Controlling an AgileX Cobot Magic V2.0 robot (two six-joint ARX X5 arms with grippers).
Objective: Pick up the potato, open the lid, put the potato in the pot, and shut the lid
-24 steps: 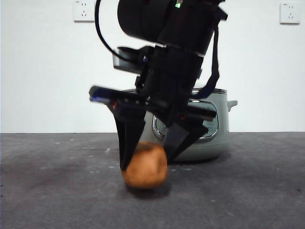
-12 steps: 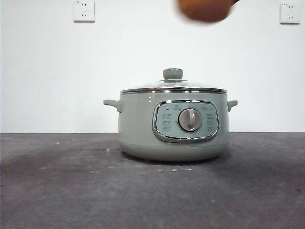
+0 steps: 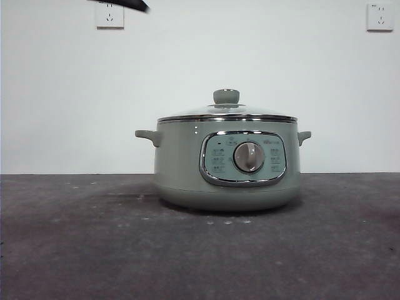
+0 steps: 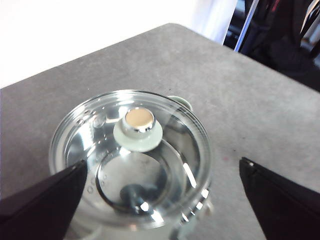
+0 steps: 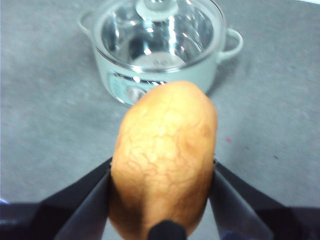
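I need to open the glass lid for the potato, so I will next grab the lid by its green knob (image 3: 226, 96) (image 4: 139, 121) with my left gripper.
The sage-green pot (image 3: 226, 167) stands on the dark table with the glass lid (image 3: 226, 114) shut on it. My right gripper (image 5: 162, 200) is shut on the orange-brown potato (image 5: 165, 155) and holds it high above the table, with the pot (image 5: 160, 50) below and ahead. It is out of the front view. My left gripper (image 4: 162, 200) is open and empty above the lid (image 4: 132, 160), its jaws wide on either side, the knob (image 4: 138, 127) between them and below. A black tip (image 3: 125, 4) shows at the front view's top left.
The dark grey table (image 3: 75, 250) spreads around the pot. Two wall sockets (image 3: 109, 15) sit on the white wall behind. The table's edge and dark clutter (image 4: 280, 35) show beyond it in the left wrist view.
The right gripper lifted the potato off the table in front of the pot and out of the front view's top. A black tip has come in at the top left.
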